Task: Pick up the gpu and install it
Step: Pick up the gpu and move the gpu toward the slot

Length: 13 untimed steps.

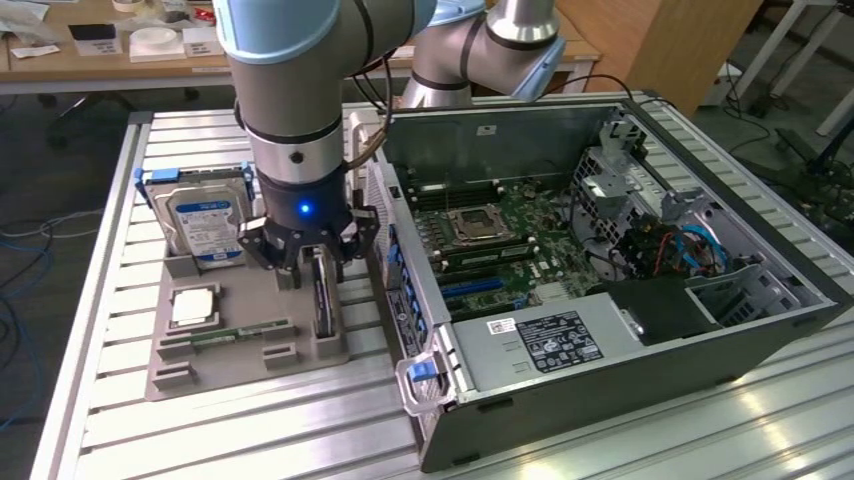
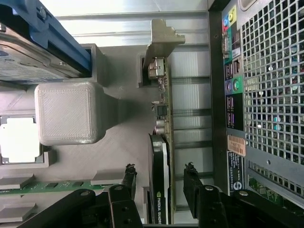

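My gripper grabs the GPU across the flat sides of its black cooler section next, since the GPU's end bracket is bent and flared.
The gpu is a thin black card standing on its edge in a slot of the grey holder tray. In the wrist view the gpu runs lengthwise, and its silvery end bracket is at the far end. My gripper is low over the card and open. My gripper straddles the card, one black finger on each side, with a small gap between each finger and the card. Nothing is held.
On the same tray are a silver hard drive with a blue label, a square processor and a green memory stick. The open computer case lies at the exterior view's right, its rear panel close beside the tray.
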Motion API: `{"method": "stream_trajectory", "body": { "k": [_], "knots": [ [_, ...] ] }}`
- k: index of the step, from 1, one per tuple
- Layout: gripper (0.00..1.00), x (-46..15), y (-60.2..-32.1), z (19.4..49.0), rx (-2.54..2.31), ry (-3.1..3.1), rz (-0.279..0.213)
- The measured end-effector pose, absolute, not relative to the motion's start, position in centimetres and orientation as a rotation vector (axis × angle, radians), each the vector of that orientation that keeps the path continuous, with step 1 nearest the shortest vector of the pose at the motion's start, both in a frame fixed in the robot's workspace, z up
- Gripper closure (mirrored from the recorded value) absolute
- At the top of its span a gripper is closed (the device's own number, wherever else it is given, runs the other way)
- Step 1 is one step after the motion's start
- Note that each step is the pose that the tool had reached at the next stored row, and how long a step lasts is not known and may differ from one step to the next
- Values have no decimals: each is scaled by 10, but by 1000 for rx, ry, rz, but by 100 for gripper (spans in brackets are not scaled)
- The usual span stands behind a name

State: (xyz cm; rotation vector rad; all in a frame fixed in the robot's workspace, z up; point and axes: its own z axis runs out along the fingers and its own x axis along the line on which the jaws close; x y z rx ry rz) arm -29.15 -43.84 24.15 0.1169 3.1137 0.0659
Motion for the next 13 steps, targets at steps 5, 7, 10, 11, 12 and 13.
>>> {"method": "stream_trajectory", "body": {
  "k": [5,7,10,11,12,13],
  "knots": [
    [47,-291,-433,239,117,3114,66],
    [47,-291,-433,237,116,3114,66],
    [47,-291,-433,236,116,3114,65],
    [47,-291,-433,236,117,3114,66],
    [47,-291,-433,235,117,3114,66],
    [47,-291,-433,235,117,3114,66]
  ]
}}
